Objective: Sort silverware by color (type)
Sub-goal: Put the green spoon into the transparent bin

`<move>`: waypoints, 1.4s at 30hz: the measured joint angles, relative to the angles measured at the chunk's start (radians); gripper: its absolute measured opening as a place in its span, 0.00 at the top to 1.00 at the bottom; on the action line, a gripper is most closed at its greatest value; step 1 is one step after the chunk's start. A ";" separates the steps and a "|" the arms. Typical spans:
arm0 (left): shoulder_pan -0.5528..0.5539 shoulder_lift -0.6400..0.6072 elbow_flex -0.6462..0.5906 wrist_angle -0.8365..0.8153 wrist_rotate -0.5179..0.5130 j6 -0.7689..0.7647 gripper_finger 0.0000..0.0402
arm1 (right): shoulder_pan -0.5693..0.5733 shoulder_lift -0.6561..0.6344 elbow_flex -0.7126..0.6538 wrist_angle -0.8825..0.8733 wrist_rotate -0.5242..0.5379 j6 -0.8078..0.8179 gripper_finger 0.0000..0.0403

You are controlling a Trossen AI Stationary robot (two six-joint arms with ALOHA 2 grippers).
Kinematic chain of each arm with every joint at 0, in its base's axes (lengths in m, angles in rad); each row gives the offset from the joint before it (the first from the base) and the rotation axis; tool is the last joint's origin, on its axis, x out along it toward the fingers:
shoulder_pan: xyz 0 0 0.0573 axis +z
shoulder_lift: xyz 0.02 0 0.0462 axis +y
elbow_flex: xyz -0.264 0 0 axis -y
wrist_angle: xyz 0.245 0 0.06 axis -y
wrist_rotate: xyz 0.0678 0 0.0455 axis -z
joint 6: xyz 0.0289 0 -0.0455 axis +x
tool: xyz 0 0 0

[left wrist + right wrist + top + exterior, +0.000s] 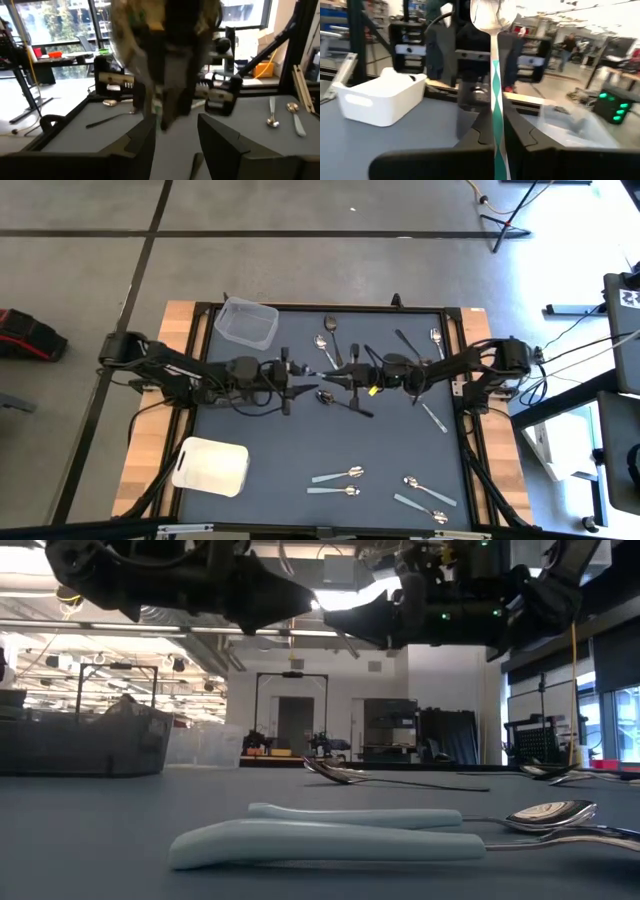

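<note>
The silver spoon needs to go into the clear plastic tub point(247, 323), so my left gripper should next grab the spoon by its neck behind the bowl point(318, 374).
My right gripper point(338, 377) hangs over the middle of the dark table mat, shut on a silver spoon point(492, 15) with a green-and-white patterned handle. My left gripper point(306, 377) faces it from the left. Its fingers point(220, 140) are open and stand close before the spoon's bowl end; I cannot tell that they touch it. Several more spoons lie flat on the mat: one with a dark handle point(338, 400) just below the grippers, some at the far edge point(330, 325), and some with pale handles near the front point(338, 475). My right gripper pinches the spoon's patterned handle point(496, 142) between its two fingers. The fingers come level from the table's right and lie along the spoon. The bowl point(492, 14) sticks out ahead toward my left gripper. The spoon is lifted clear of the mat.
A clear plastic tub point(246, 322) stands at the far left of the mat and a white rounded-square tray point(211, 466) at the near left. Dark utensils point(404, 340) lie at the far right. Two pale-handled spoons point(330, 835) lie close to the low camera.
</note>
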 joint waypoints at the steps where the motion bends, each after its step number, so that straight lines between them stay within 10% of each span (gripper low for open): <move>1: -0.001 0.002 0.001 0.006 0.000 0.000 0.65 | 0.000 0.015 0.010 0.000 -0.004 0.003 0.99; 13: -0.006 0.002 0.002 0.004 -0.057 0.017 0.67 | 0.000 0.064 0.040 -0.001 -0.001 0.003 0.99; 30: -0.011 0.002 0.002 0.023 -0.052 0.046 0.96 | 0.001 0.063 0.040 -0.002 0.000 0.082 0.93; 42: -0.012 -0.155 0.002 -0.242 -0.122 0.041 0.97 | -0.002 -0.109 0.039 -0.297 0.029 0.045 0.70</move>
